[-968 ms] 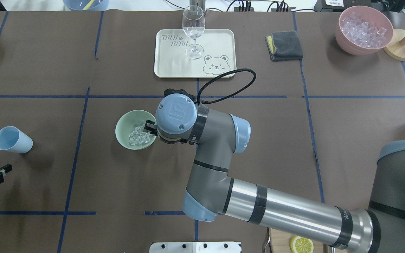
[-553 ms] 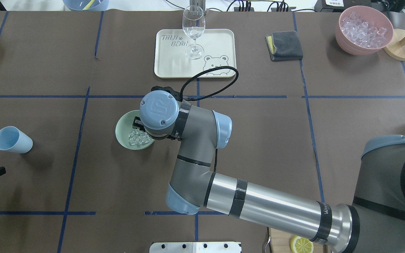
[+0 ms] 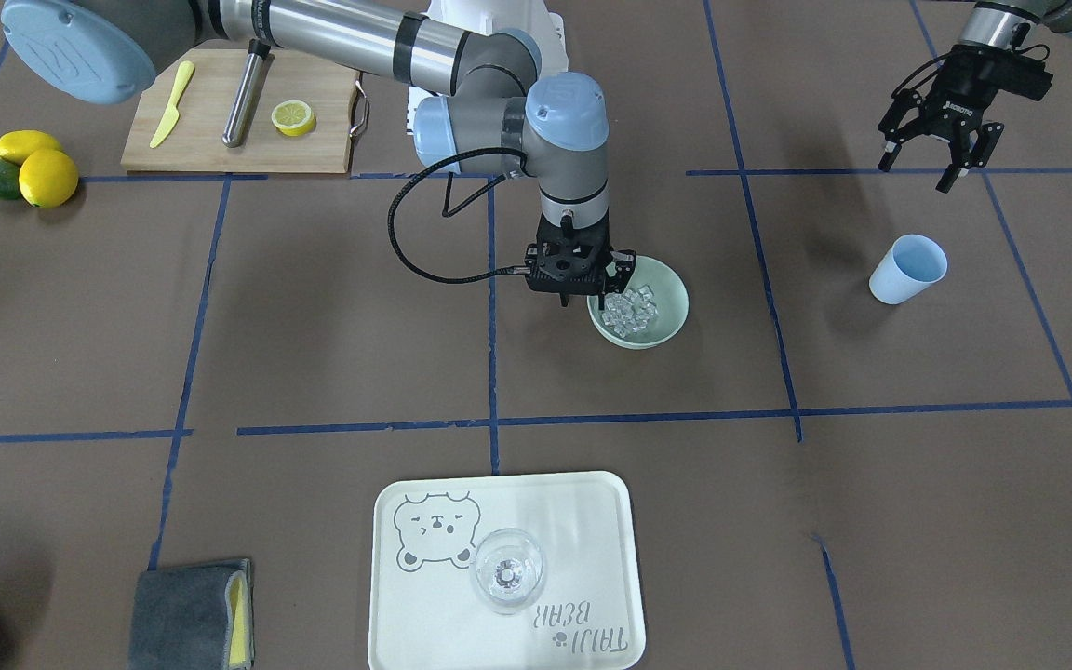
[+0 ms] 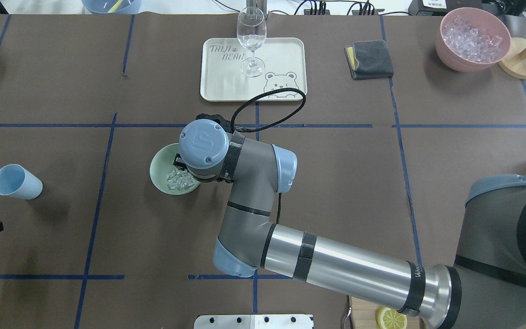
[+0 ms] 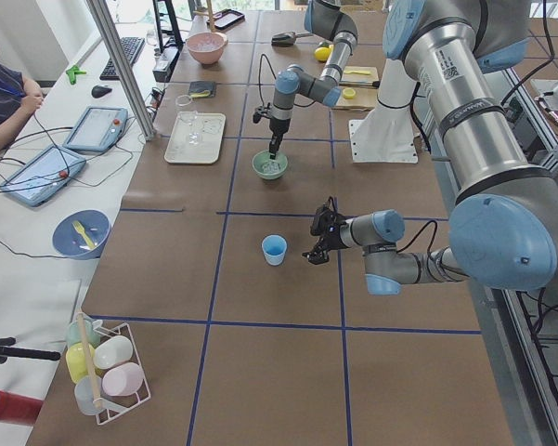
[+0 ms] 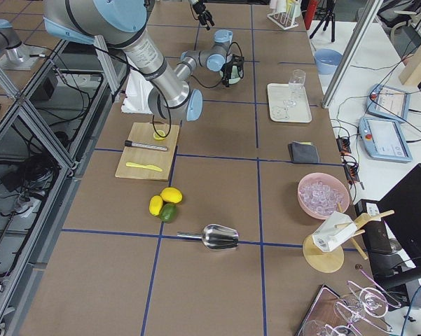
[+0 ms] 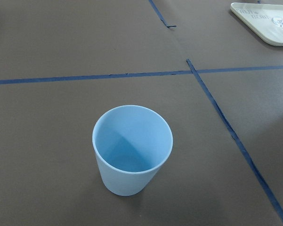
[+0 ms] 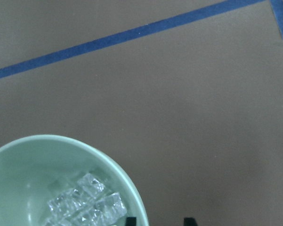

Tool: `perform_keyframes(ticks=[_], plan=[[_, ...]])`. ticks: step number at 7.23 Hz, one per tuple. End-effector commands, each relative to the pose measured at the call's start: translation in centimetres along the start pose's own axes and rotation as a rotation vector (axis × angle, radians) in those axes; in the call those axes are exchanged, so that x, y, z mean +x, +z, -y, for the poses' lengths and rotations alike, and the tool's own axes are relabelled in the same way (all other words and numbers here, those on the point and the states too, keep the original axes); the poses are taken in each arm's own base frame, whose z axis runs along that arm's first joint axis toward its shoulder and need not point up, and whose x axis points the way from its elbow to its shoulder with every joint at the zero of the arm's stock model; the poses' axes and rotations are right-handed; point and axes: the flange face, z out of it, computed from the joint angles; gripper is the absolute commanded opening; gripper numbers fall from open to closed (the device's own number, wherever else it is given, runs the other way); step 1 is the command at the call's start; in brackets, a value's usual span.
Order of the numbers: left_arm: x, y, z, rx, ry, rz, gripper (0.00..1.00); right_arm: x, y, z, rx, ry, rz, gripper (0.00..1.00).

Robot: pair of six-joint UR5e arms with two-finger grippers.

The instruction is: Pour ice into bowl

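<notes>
My right gripper grips the bowl by its rim [image 8: 140, 207] next, since loose ice cubes lie inside the wide bowl.
The pale mint-green bowl [image 4: 162, 170] stands on the brown table left of centre, with a handful of clear ice cubes [image 4: 178, 180] in it; both also show in the front view, the bowl [image 3: 666, 312] and the ice [image 3: 631, 310]. My right gripper [image 3: 595, 296] hangs over the bowl's right rim, mostly hidden under the wrist in the overhead view. In the right wrist view its fingertips [image 8: 130, 220] are apart, one over the rim [image 8: 132, 188], the other outside it. My left gripper [image 3: 927, 163] is open and empty, back from the upright, empty light blue cup [image 7: 132, 148].
A cream tray [image 4: 281, 55] with a wine glass [image 4: 251, 39] stands at the far middle. A grey cloth [image 4: 370, 59] and a pink bowl of ice [image 4: 470, 39] are far right. A cutting board [image 3: 210, 112] with lemon slice and knife lies by my base.
My right arm has swung left, bringing its gripper over the bowl's rim. My left gripper has drawn back toward the table's left edge, away from the cup.
</notes>
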Motion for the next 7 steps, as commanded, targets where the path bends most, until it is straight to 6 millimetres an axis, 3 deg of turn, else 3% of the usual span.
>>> perform_keyframes(ticks=[1, 3, 5, 6, 7], plan=[[0.2, -1.4, 1.3, -0.026, -0.022, -0.02, 1.0, -0.2, -0.1, -0.1, -0.008, -0.025, 0.001, 0.0], [2.0, -2.5, 5.6, -0.086, -0.061, 0.017, 1.0, -1.8, -2.4, 0.2, -0.022, -0.027, 0.043, 0.0], [4.4, -1.0, 7.6, -0.157, -0.07, 0.025, 1.0, -1.4, -5.7, 1.6, -0.08, -0.015, 0.075, 0.0], [5.1, 0.1, 9.9, -0.164, -0.005, 0.045, 1.0, 0.7, -7.1, 2.5, -0.073, -0.006, 0.067, 0.0], [3.8, 0.6, 13.8, -0.143, 0.053, 0.108, 1.0, 3.9, -8.8, 3.0, -0.063, -0.024, 0.062, 0.0]])
